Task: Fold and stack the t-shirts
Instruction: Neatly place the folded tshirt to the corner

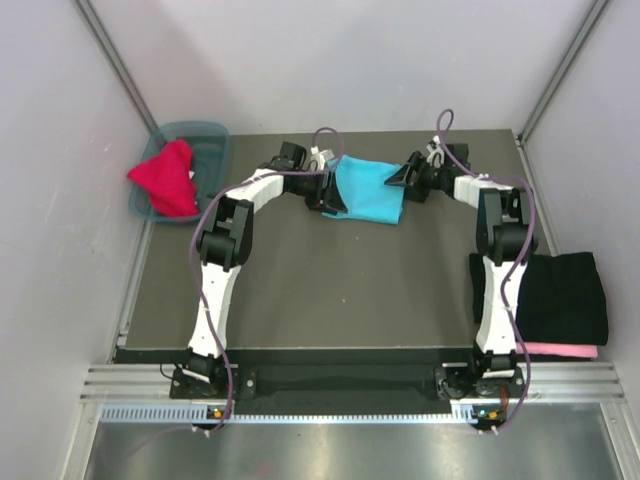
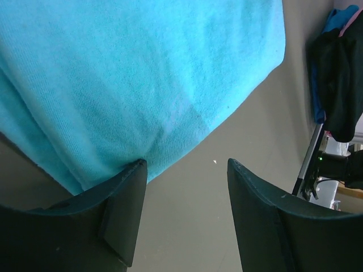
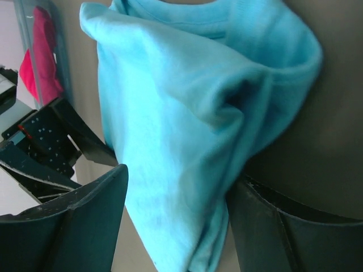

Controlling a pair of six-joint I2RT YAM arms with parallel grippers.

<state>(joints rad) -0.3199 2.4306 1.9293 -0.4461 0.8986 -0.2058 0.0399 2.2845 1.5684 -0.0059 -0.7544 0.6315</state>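
My right gripper takes hold of the cyan t-shirt [image 1: 367,190] by the side fold nearest the black shirt next, to stack it there folded.
A cyan t-shirt [image 1: 367,190] lies partly folded and bunched at the back middle of the dark table [image 1: 330,290]. My left gripper [image 1: 328,192] is at its left edge, open; in the left wrist view [image 2: 186,164] only bare table lies between the fingers, and the shirt's hem [image 2: 142,73] touches the left fingertip. My right gripper [image 1: 400,178] is at the shirt's right side, open, with a hanging fold of the cyan shirt [image 3: 187,102] between its fingers [image 3: 178,175]. A folded black shirt [image 1: 565,298] lies on a pink one at the right.
A teal basket [image 1: 215,135] at the back left holds a red shirt [image 1: 165,178], which also shows in the right wrist view [image 3: 39,56]. The black stack [image 2: 340,85] sits at the table's front right corner. Grey walls close in the sides and back.
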